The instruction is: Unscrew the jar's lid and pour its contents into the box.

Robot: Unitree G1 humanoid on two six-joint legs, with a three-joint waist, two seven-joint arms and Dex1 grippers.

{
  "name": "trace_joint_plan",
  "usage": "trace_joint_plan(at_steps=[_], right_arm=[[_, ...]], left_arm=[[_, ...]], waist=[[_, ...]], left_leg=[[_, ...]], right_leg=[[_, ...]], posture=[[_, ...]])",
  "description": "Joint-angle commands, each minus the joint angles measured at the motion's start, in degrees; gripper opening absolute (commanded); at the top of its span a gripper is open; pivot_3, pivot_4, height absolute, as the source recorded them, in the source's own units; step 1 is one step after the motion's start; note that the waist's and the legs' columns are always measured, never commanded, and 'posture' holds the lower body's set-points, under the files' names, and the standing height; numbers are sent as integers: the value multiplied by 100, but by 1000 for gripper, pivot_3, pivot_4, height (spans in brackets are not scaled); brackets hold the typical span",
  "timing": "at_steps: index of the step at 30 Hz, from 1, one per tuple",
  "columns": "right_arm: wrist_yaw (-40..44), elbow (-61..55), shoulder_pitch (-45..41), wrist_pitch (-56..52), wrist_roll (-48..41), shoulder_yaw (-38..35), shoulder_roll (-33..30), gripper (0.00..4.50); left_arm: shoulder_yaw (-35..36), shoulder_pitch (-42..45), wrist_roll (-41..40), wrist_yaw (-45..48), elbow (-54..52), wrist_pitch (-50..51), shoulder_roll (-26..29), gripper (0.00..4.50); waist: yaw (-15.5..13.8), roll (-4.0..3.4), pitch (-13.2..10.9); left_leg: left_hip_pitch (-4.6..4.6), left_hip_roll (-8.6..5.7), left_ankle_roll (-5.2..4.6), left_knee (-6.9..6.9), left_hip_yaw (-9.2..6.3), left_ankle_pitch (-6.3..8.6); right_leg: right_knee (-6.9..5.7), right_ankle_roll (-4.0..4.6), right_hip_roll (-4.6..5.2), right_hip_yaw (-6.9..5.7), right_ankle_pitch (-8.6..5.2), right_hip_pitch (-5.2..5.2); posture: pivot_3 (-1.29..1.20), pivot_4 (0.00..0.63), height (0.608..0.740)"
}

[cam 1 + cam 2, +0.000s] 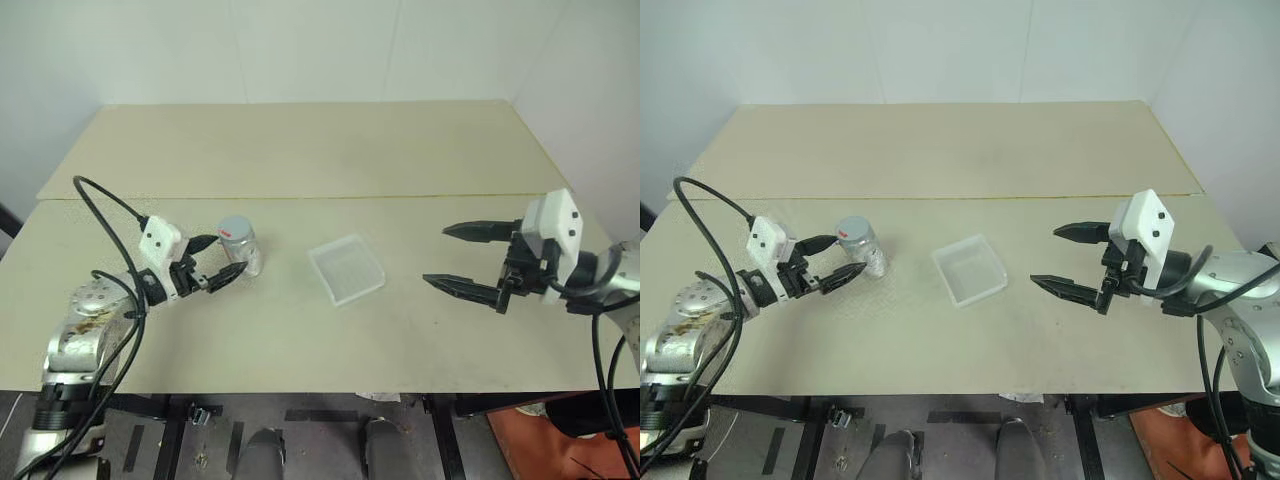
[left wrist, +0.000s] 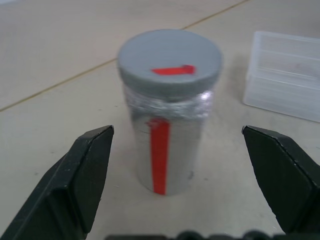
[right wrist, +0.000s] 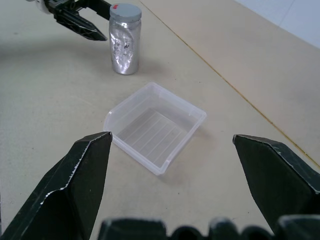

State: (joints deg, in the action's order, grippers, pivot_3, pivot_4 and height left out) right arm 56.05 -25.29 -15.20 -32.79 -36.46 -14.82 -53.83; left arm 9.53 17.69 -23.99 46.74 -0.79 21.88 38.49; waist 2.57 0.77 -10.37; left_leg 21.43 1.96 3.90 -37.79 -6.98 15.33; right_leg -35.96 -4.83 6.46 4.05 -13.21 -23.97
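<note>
The left gripper isn't ready to close yet, and its fingers would miss the jar now, because the jar is still beyond the fingertips. The gripper should first move about 4 cm toward the jar and about 2 cm down, then close on the jar.
The jar (image 1: pixel 243 250) stands upright on the table, left of centre, with shiny walls and a red stripe (image 2: pixel 160 155) down its side. The grey lid (image 2: pixel 170 61) with a red mark sits on top of it. Its contents are hidden behind the shiny walls. My left gripper (image 1: pixel 222 258) is open just left of the jar, its fingertips reaching to either side of it without touching. The box (image 1: pixel 346 268), a shallow translucent tray, lies empty at the table's middle. My right gripper (image 1: pixel 450 257) hovers open to the right of the box, pointing toward it.
The beige table (image 1: pixel 300 160) has a seam running across it behind the jar and box. White walls stand behind and to the right. Black cables loop off my left arm (image 1: pixel 100 200) near the table's left edge.
</note>
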Motion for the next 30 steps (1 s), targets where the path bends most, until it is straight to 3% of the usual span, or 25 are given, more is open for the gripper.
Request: trace_joint_plan(at_steps=[1,21,29,30], right_arm=[[-71,-232,-30,3,-104,-309,-104,4500],[-173,-539,82,-129,-248,-562,-270,4500],[-134,-554,55,-167,-248,-583,-283,4500],[-133,-556,62,-159,-230,-570,-283,4500]], left_arm=[[-60,281,116,-8,234,-258,-119,4475],[-132,969,497,-161,1767,-1721,-1062,4475],[-134,963,467,-27,1954,-2143,-1165,1963],[-134,969,463,-21,1953,-2175,-1175,1971]], waist=[[-1,0,0],[-1,2,1],[-1,2,1],[0,2,1]], left_leg=[[-1,0,0,0,0,0],[-1,-1,0,-3,-1,0],[-1,-1,0,-4,-1,0],[-1,-1,0,-4,-1,0]], right_leg=[[-1,0,0,0,0,1],[-1,-1,0,0,0,3],[0,-1,0,0,1,4],[0,-1,0,0,1,4]], posture=[[0,150,740],[0,150,740],[0,150,740],[0,150,740]])
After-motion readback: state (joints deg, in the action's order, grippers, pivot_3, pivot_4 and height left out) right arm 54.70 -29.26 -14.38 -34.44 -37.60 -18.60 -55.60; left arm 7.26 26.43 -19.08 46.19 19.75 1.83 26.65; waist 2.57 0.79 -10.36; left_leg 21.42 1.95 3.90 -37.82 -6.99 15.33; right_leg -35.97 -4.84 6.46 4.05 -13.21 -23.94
